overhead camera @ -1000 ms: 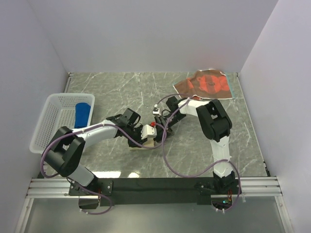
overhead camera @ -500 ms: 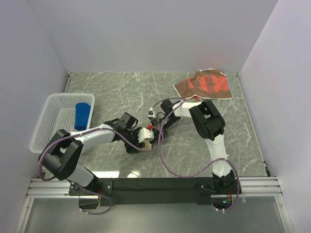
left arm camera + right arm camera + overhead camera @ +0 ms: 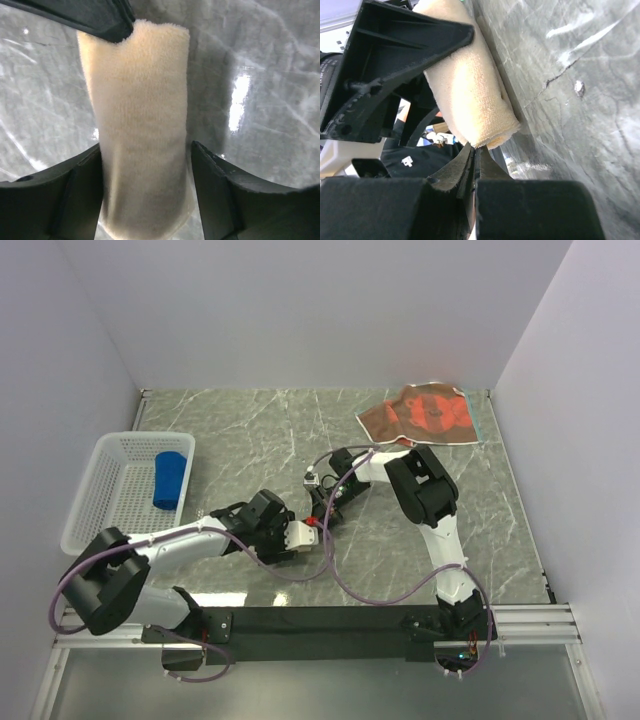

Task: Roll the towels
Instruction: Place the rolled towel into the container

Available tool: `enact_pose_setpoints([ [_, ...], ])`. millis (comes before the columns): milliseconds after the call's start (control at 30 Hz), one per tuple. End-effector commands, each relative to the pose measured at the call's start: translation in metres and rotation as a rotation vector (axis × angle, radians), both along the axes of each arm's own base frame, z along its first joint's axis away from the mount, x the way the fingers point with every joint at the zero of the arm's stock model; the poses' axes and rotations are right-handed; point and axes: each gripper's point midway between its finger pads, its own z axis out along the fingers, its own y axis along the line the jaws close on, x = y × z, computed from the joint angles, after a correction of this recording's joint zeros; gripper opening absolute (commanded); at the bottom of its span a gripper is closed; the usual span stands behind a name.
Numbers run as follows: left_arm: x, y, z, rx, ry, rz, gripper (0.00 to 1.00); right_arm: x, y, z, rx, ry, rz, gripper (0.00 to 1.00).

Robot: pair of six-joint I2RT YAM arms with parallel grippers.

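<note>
Next, my left gripper grabs the rolled yellow towel (image 3: 140, 115) across its body (image 3: 145, 163) and puts it in the basket still rolled.
A rolled yellow towel (image 3: 140, 115), its cream side outward, lies on the marble table. My left gripper (image 3: 146, 147) stands open around it: the left finger (image 3: 85, 195) touches the roll and the right finger (image 3: 220, 200) is just clear of it. My right gripper (image 3: 474, 150) is shut, its tips touching the end of the roll (image 3: 470, 95). From above, both grippers meet at table centre, left (image 3: 298, 535) and right (image 3: 318, 512). A rolled blue towel (image 3: 170, 480) lies in the basket. The brown-and-orange towel (image 3: 420, 412) lies flat at the back right.
The white mesh basket (image 3: 105, 502) stands at the left by the side wall. Walls close the table on three sides. The black mounting rail (image 3: 320, 622) runs along the near edge. Purple cables (image 3: 340, 585) loop off both arms.
My left gripper drew the roll nearer and leftward, and its jaws widened. My right gripper shut and moved down to the roll's end.
</note>
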Motion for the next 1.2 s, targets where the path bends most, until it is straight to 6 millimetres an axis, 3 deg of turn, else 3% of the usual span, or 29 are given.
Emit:
enact_pose_setpoints([
  [0, 0.006, -0.008, -0.006, 0.000, -0.005, 0.012, 0.69, 0.008, 0.002, -0.003, -0.002, -0.026, 0.000, 0.00],
  [133, 0.005, -0.011, -0.014, 0.019, 0.027, -0.013, 0.60, 0.007, 0.002, -0.001, 0.002, -0.015, 0.005, 0.00],
  [200, -0.004, -0.009, -0.021, 0.047, 0.092, -0.028, 0.45, 0.008, 0.000, 0.000, 0.000, -0.022, 0.010, 0.00],
  [233, -0.009, -0.007, -0.024, 0.055, 0.121, -0.029, 0.34, 0.010, -0.001, 0.003, 0.003, -0.040, 0.017, 0.11],
  [333, -0.025, 0.000, -0.028, 0.058, 0.234, -0.014, 0.22, 0.028, -0.015, 0.009, -0.008, -0.098, -0.012, 0.34],
  [367, -0.028, 0.003, -0.030, 0.058, 0.260, -0.002, 0.12, 0.034, -0.021, 0.015, -0.011, -0.126, -0.022, 0.38],
  [433, -0.026, 0.007, -0.026, 0.035, 0.302, 0.053, 0.01, 0.057, -0.046, 0.025, -0.018, -0.206, -0.065, 0.57],
  [467, -0.024, 0.010, -0.024, 0.026, 0.313, 0.081, 0.01, 0.056, -0.047, 0.030, -0.026, -0.207, -0.064, 0.63],
  [533, -0.008, 0.014, -0.012, -0.016, 0.328, 0.172, 0.00, 0.069, -0.070, 0.040, -0.032, -0.236, -0.107, 0.79],
  [600, 0.024, 0.014, 0.016, -0.092, 0.290, 0.259, 0.01, 0.081, -0.094, 0.050, -0.055, -0.303, -0.148, 0.82],
  [633, 0.030, 0.014, 0.027, -0.123, 0.308, 0.315, 0.01, 0.081, -0.103, 0.060, -0.060, -0.319, -0.158, 0.86],
  [667, 0.050, 0.010, 0.052, -0.176, 0.267, 0.345, 0.01, 0.082, -0.112, 0.060, -0.078, -0.353, -0.155, 0.88],
  [733, 0.073, 0.025, 0.077, -0.231, 0.262, 0.464, 0.01, 0.086, -0.134, 0.070, -0.102, -0.389, -0.195, 0.90],
  [767, 0.092, 0.028, 0.102, -0.276, 0.219, 0.495, 0.01, 0.088, -0.142, 0.072, -0.117, -0.412, -0.201, 0.91],
  [833, 0.117, 0.058, 0.124, -0.320, 0.182, 0.624, 0.00, 0.090, -0.158, 0.081, -0.139, -0.443, -0.229, 0.91],
  [867, 0.128, 0.067, 0.145, -0.359, 0.153, 0.652, 0.00, 0.090, -0.166, 0.080, -0.163, -0.468, -0.224, 0.91],
  [900, 0.141, 0.095, 0.154, -0.385, 0.127, 0.734, 0.01, 0.092, -0.172, 0.082, -0.182, -0.483, -0.229, 0.91],
  [967, 0.162, 0.130, 0.177, -0.413, 0.044, 0.868, 0.00, 0.096, -0.184, 0.090, -0.212, -0.523, -0.256, 0.91],
  [1000, 0.171, 0.161, 0.183, -0.415, 0.003, 0.971, 0.00, 0.097, -0.191, 0.089, -0.250, -0.541, -0.259, 0.91],
  [1067, 0.183, 0.196, 0.195, -0.415, -0.062, 1.092, 0.00, 0.102, -0.199, 0.097, -0.281, -0.593, -0.274, 0.91],
  [1100, 0.190, 0.237, 0.199, -0.373, -0.147, 1.233, 0.00, 0.105, -0.204, 0.100, -0.311, -0.615, -0.277, 0.91],
  [1167, 0.199, 0.273, 0.200, -0.342, -0.191, 1.377, 0.00, 0.108, -0.209, 0.108, -0.336, -0.649, -0.286, 0.92],
])
